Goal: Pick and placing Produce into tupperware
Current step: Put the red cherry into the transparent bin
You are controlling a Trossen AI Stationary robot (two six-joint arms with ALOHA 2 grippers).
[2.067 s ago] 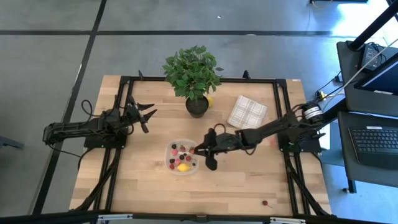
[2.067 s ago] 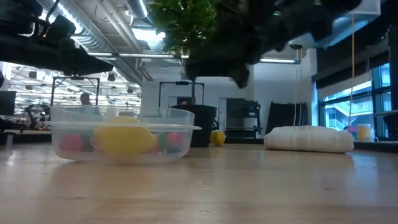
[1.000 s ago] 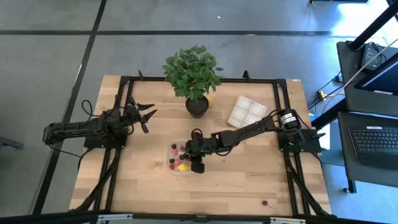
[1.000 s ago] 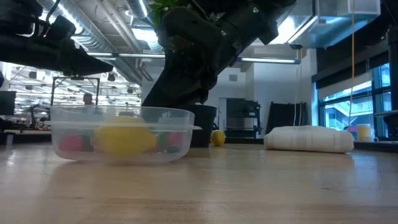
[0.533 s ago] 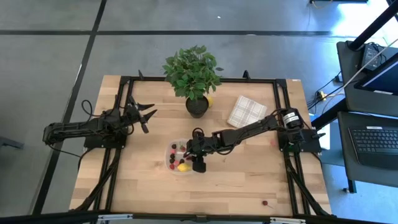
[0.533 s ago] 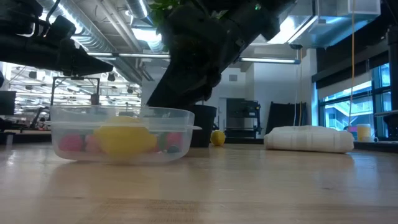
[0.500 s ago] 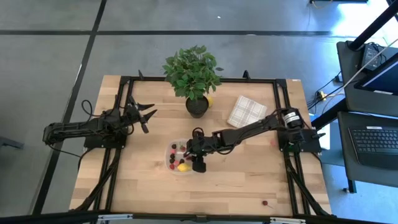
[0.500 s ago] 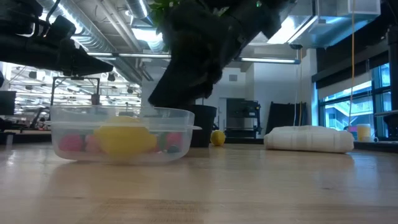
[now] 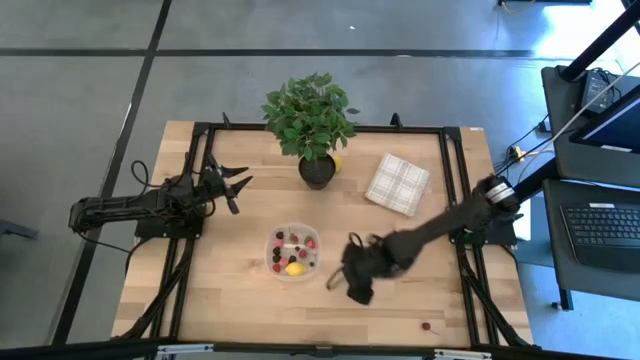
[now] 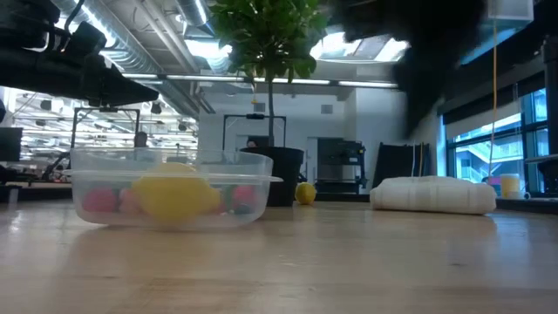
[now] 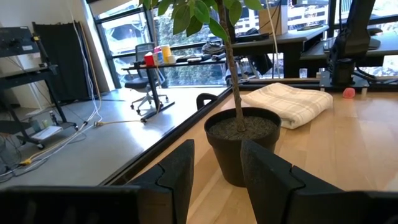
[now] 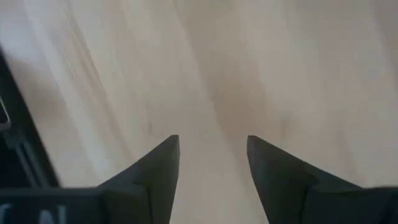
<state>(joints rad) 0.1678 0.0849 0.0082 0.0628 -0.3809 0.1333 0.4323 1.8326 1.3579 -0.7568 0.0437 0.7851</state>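
Note:
Next, the right gripper takes hold of the dark red berry by its round body (image 9: 426,326), to add it to the produce in the tupperware (image 9: 293,251).
The clear tupperware (image 9: 293,251) (image 10: 170,187) stands on its base mid-table. It holds a yellow lemon-like piece (image 9: 294,268) (image 10: 174,194) and several red, pink and dark berries (image 9: 291,240). My right gripper (image 9: 338,278) (image 12: 212,140) hovers open and empty over bare wood, just right of the container and toward the near edge. My left gripper (image 9: 235,182) (image 11: 216,146) waits open and empty at the table's left, pointing toward the plant pot. A stray dark berry (image 9: 427,325) lies near the near right edge. A pink piece (image 11: 349,93) lies far right.
A leafy potted plant (image 9: 312,125) (image 11: 241,140) stands at the far edge, with a small yellow fruit (image 9: 337,160) (image 10: 304,193) beside its pot. A white checked folded cloth (image 9: 397,184) (image 10: 432,194) lies far right. Black frame rails (image 9: 455,170) run along the table's sides.
My right gripper has pulled away from above the tupperware's right side, moving toward the table's right and near edge, and now hangs over bare wood. The container and the fruit in it have stayed put.

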